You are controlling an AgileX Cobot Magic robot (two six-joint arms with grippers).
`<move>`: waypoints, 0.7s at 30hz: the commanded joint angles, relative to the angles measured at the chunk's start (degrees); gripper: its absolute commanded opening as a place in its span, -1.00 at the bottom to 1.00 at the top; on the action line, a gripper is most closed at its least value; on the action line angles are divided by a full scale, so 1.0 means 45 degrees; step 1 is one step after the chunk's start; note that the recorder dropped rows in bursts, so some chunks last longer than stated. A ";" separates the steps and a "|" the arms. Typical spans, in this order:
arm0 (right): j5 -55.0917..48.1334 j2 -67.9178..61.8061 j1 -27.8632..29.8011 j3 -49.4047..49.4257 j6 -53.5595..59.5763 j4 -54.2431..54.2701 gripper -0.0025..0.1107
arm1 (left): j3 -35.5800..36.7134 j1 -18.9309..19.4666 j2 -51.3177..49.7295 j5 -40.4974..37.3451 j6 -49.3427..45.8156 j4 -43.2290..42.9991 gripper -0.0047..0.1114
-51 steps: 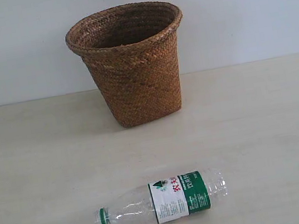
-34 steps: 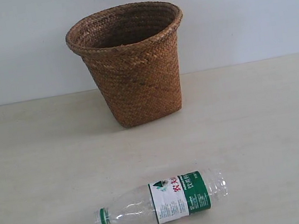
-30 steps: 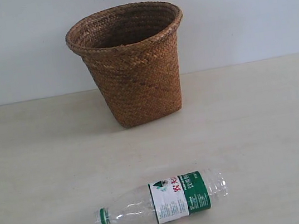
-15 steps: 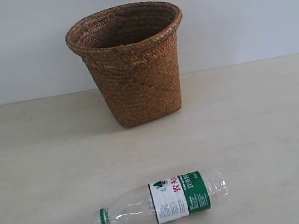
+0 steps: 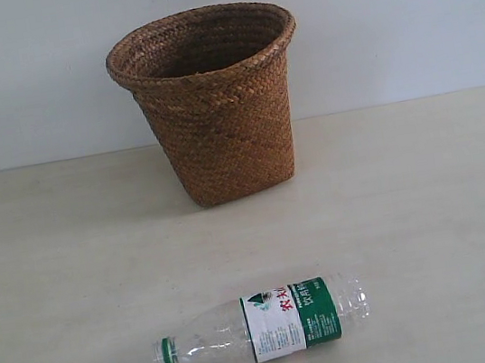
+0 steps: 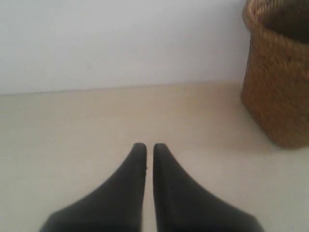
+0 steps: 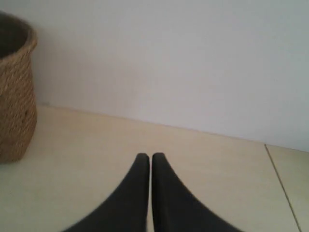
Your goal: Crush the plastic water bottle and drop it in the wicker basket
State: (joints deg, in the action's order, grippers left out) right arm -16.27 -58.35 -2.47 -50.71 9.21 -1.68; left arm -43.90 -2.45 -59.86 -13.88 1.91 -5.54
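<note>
I should grab the plastic water bottle [image 5: 291, 320] by its green-ringed neck [image 5: 171, 354] with my left gripper next. Then I can crush the bottle and put it in the bin.
The plastic water bottle [image 5: 264, 326] lies on its side near the table's front edge, uncrushed, uncapped neck with a green ring pointing left and label facing up. Behind it stands the wicker basket [image 5: 213, 104], upright by the wall; it also shows in the left wrist view [image 6: 277, 77] and the right wrist view [image 7: 17, 92]. My left gripper [image 6: 146, 146] is shut with nothing between its black fingers, high over bare table. My right gripper [image 7: 146, 156] is shut and holds nothing too. Neither gripper appears in the exterior view, and the bottle shows in neither wrist view.
A pale wooden table [image 5: 429, 208] runs back to a white wall [image 5: 401, 21]. A thin seam [image 7: 280, 183] crosses the table surface in the right wrist view.
</note>
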 commanded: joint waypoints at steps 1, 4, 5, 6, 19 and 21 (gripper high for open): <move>-0.2155 -0.1375 -0.0900 -0.0995 0.1641 0.0023 -0.96 | -0.0925 -0.0512 -0.0961 -0.2277 -0.3826 0.1984 -0.84; -0.3777 -0.2241 -0.1388 -0.1696 0.2675 0.0535 -0.96 | -0.1468 -0.1109 -0.1716 -0.3922 -0.6834 0.3507 -0.84; -0.4307 -0.2520 -0.1495 -0.1938 0.3107 0.0897 -0.96 | -0.1599 -0.1299 -0.1994 -0.4332 -0.7613 0.3909 -0.84; -0.4758 -0.2776 -0.1612 -0.2140 0.3633 0.1405 -0.96 | -0.1678 -0.1472 -0.2267 -0.4660 -0.8159 0.4268 -0.84; -0.7510 -0.5021 -0.2295 -0.3158 0.8936 0.7259 -0.96 | -0.2100 -0.3581 -0.4649 -0.6411 -1.2827 0.5782 -0.84; -0.7639 -0.5317 -0.2680 -0.3188 0.9179 0.7231 -0.96 | -0.2100 -0.3978 -0.4831 -0.6599 -1.3402 0.5782 -0.84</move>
State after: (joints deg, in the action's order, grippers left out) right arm -49.43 -80.76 -12.53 -64.43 47.87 29.94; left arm -53.00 -18.06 -80.68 -42.40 -54.66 19.46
